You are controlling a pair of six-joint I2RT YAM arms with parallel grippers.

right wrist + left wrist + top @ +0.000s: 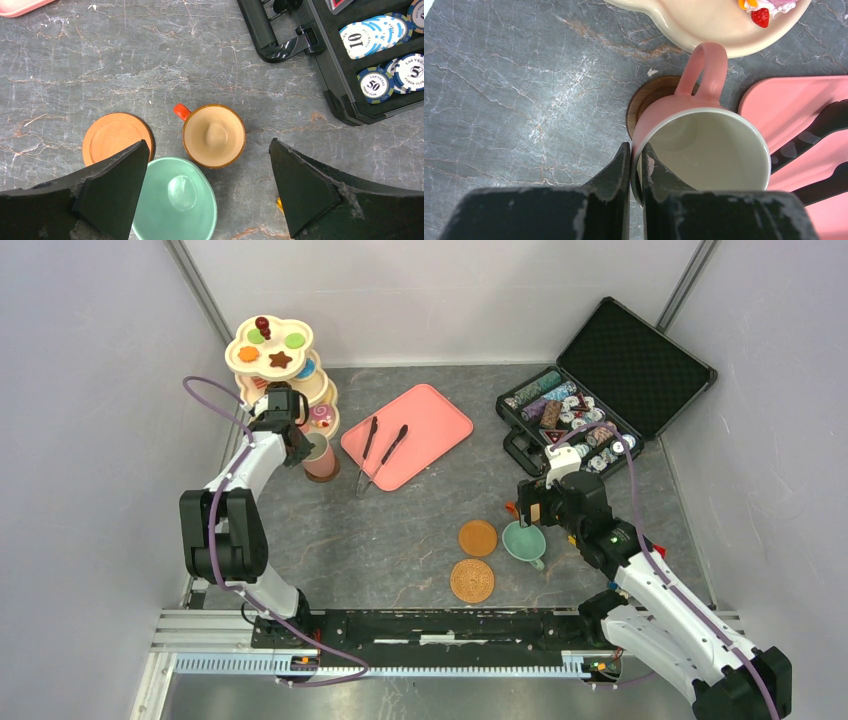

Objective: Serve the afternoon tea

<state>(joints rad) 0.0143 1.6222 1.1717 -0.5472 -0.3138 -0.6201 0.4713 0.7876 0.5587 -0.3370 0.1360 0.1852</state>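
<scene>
The pink cup (320, 458) stands over the brown coaster, whose edge shows beside the cup's base. The cup would land there, so my left gripper opens next.
The cream three-tier stand (270, 358) with toy pastries and a red knob stands at the back left; its bottom tier (709, 22) shows in the left wrist view. My left gripper (300, 445) (636, 148) is shut on the rim of the pink cup (320, 458) (704, 145), one finger inside, one outside. The cup sits over a brown coaster (644, 100). My right gripper (532, 508) (208, 143) is open above the brown cup (214, 135), which has an orange handle. The teal cup (524, 542) (175, 200) stands beside it. Two coasters (477, 537) (472, 580) lie to the left; one also shows in the right wrist view (112, 137).
A pink tray (405, 435) (794, 105) with two pieces of black-handled cutlery (380, 452) lies at the back centre. An open black case (610, 380) (345, 95) of poker chips stands at the back right. Grey walls close in on both sides.
</scene>
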